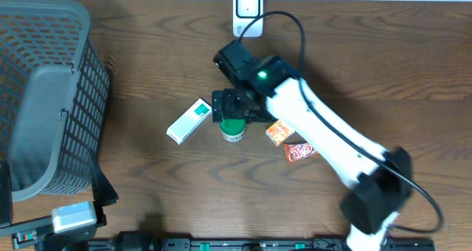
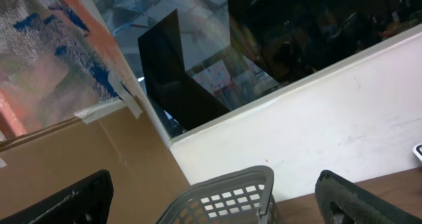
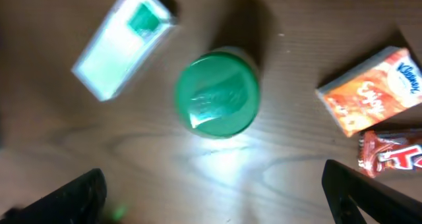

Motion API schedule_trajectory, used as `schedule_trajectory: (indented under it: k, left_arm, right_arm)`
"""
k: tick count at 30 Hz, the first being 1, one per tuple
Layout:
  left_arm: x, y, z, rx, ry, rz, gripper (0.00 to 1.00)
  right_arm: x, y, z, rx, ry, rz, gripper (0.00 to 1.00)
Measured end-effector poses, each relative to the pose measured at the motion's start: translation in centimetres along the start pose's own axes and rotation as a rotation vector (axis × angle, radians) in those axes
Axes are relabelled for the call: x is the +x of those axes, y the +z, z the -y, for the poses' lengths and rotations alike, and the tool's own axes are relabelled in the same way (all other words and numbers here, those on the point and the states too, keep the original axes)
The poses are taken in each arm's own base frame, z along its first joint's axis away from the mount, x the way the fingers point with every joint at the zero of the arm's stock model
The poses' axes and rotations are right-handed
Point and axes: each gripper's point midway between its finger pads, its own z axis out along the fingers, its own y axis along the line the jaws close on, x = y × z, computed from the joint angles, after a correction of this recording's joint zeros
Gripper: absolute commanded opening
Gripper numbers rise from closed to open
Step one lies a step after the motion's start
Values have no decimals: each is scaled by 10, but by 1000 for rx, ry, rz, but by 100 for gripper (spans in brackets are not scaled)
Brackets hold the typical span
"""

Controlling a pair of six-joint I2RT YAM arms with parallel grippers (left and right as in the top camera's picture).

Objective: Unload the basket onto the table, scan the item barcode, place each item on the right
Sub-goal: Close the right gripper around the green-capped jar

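The jar's barcode is to be scanned, so next my right gripper needs to grab the jar across opposite sides at its green-lidded end (image 1: 233, 127) (image 3: 218, 95). The jar's body then stays exposed.
Several items lie mid-table: a green-lidded jar (image 1: 233, 127), a white and green box (image 1: 189, 120), an orange packet (image 1: 278, 132) and a red bar (image 1: 300, 150). No barcode shows in any view. A white scanner (image 1: 248, 11) stands at the far edge. My right gripper (image 1: 234, 105) hovers open above the jar. In the right wrist view the jar's lid (image 3: 216, 92) lies ahead of the right gripper (image 3: 214, 204), and nothing is between its fingers. My left gripper (image 2: 214, 207) is open at the near left, pointing at the basket corner.
A large grey mesh basket (image 1: 44, 96) fills the left side of the table; its rim (image 2: 227, 188) shows in the left wrist view. A black cable (image 1: 295, 29) loops from the right gripper back along the right arm. Bare wood lies right of the arm.
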Motion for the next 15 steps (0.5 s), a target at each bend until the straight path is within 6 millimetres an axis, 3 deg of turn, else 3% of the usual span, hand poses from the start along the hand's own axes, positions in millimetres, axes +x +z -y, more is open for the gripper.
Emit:
schedule_trajectory:
  k: [7, 15]
  left_arm:
    - [3, 0, 2, 8, 2, -14, 98]
    - [7, 0, 4, 16, 3, -27, 98]
  right_arm:
    - [-3, 36, 9, 81, 14, -65, 99]
    - [-8, 44, 3, 60, 12, -56, 99]
